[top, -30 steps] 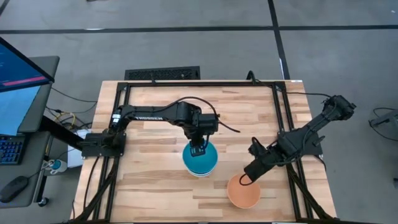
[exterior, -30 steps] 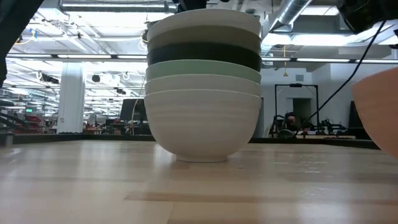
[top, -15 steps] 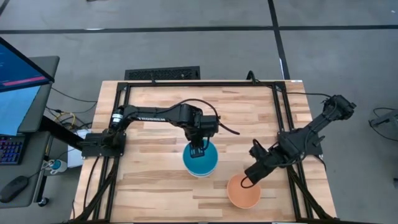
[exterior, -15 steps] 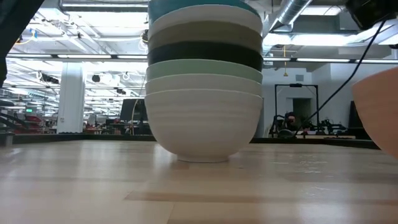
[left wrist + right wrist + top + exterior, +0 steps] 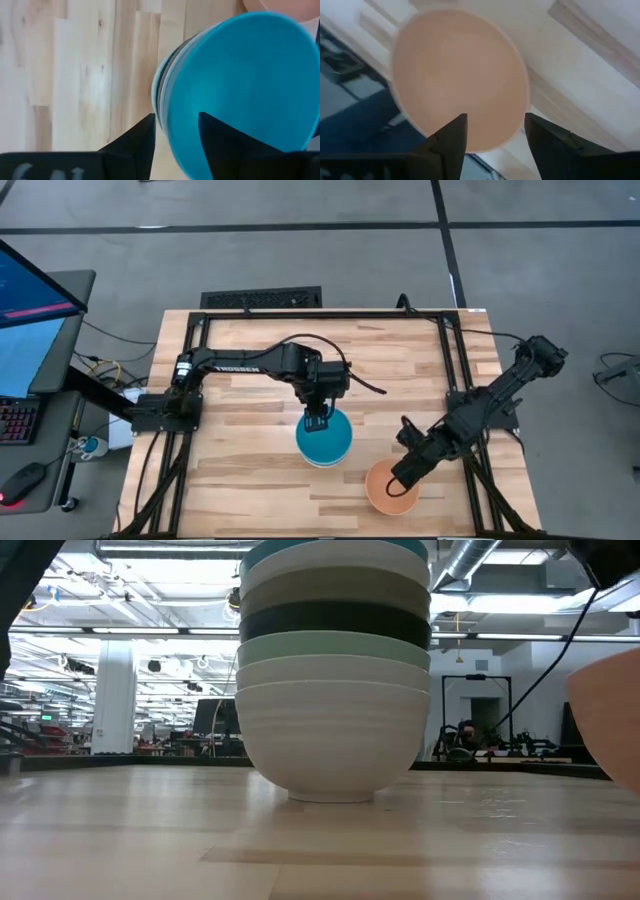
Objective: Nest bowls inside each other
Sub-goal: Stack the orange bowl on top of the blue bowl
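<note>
Next, my right gripper grabs the orange bowl by its rim (image 5: 394,460). That leaves the orange bowl's base free to settle into the turquoise bowl (image 5: 325,442).
A stack of nested bowls (image 5: 335,690) stands by its white bottom bowl at the table's middle. From the bottom up it is white, white, pale mint, black, olive-grey and white, with the turquoise bowl (image 5: 325,442) (image 5: 335,548) on top. My left gripper (image 5: 318,420) (image 5: 175,117) is part open around that turquoise bowl's far rim. The orange bowl (image 5: 388,492) (image 5: 610,720) (image 5: 460,75) sits alone near the table's near right edge. My right gripper (image 5: 399,480) (image 5: 496,117) hangs open over its far-right part and touches nothing that I can see. My left gripper has the turquoise bowl's far rim (image 5: 166,131) between its fingers, one finger (image 5: 220,142) inside the bowl and one (image 5: 137,142) outside beside the stacked rims. It comes from above, pointing down. The bowl sits upright, nested in the stack.
A black frame rail (image 5: 320,316) runs around the tabletop, with cables at the far right corner. Bare wood (image 5: 235,480) lies left of and in front of the stack. The orange bowl stands close to the table's near edge. A monitor and keyboard sit off the table's left.
My left gripper has lowered the turquoise bowl into the top of the stack; in the low view it comes down from above the picture and settles onto the upper white bowl. My right gripper has moved toward the table's near edge, farther over the orange bowl.
</note>
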`<state>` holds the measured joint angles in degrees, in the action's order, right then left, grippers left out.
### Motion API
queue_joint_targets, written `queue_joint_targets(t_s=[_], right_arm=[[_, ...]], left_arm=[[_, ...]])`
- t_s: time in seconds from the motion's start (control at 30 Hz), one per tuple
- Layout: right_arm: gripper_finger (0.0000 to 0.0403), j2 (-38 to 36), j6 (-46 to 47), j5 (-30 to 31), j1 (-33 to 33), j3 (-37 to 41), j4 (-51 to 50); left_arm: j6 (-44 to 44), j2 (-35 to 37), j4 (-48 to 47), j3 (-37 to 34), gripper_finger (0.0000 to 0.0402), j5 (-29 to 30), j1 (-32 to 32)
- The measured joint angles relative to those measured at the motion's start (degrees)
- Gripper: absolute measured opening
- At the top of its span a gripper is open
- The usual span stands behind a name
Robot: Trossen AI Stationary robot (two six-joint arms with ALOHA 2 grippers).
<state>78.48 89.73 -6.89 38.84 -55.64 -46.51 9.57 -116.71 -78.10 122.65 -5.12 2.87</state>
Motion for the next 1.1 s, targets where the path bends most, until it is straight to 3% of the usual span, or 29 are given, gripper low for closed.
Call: queue_joint_targets(t_s=[0.43,0.7,0.9,1.1], right_arm=[[0.0205,9.0,0.5,-2.6,0.1,0.0,3.5],[0.0135,11.8,1.3,-3.8,-0.2,0.0,3.0],[0.0027,8.4,-0.2,-3.5,-1.9,0.0,1.1],[0.0019,-1.5,1.5,0.1,-3.1,-1.6,-0.9]], left_arm=[[0.8,7.8,-3.7,2.1,0.0142,7.1,-2.3],[0.9,10.4,-7.2,2.1,0.0142,11.8,-2.5],[-0.4,12.1,-7.7,-3.5,0.0140,15.5,-2.0],[2.0,23.4,0.0,-14.9,0.0125,16.1,-0.5]])
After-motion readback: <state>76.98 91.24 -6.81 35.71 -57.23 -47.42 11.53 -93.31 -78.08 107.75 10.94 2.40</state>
